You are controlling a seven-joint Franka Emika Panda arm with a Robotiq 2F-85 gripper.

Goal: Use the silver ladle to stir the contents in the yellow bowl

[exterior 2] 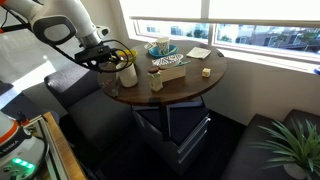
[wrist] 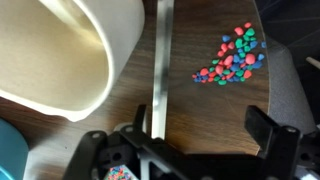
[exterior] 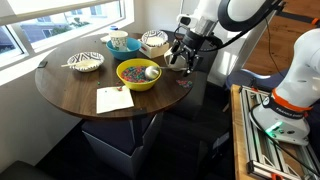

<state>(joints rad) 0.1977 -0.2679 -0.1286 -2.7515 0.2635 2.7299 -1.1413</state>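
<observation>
The robot's gripper should stir the contents of the yellow bowl with the silver ladle, so it should pick the ladle up by its thin handle (wrist: 158,60), which leaves the ladle's scoop free.
The yellow bowl (exterior: 130,80) stands near the middle of the round wooden table (exterior: 70,95). It holds the contents (exterior: 133,71), a heap of tiny multicoloured pieces. The silver ladle's scoop (exterior: 152,72) rests in the bowl's right side. In the wrist view its thin handle (wrist: 158,60) sticks out above the wood and runs between the fingers, close to the left one. My gripper (wrist: 200,122) is open and low over the handle, at the table edge beside the bowl (exterior: 180,58). It also shows in an exterior view (exterior 2: 110,58).
Two patterned white bowls (exterior: 85,62) (exterior: 122,42) (exterior: 155,42) ring the table's back. A cream jug (wrist: 60,50) is close to my gripper's left. Spilled coloured pieces (wrist: 232,58) lie on the wood to the right. A paper sheet (exterior: 113,99) lies at the front.
</observation>
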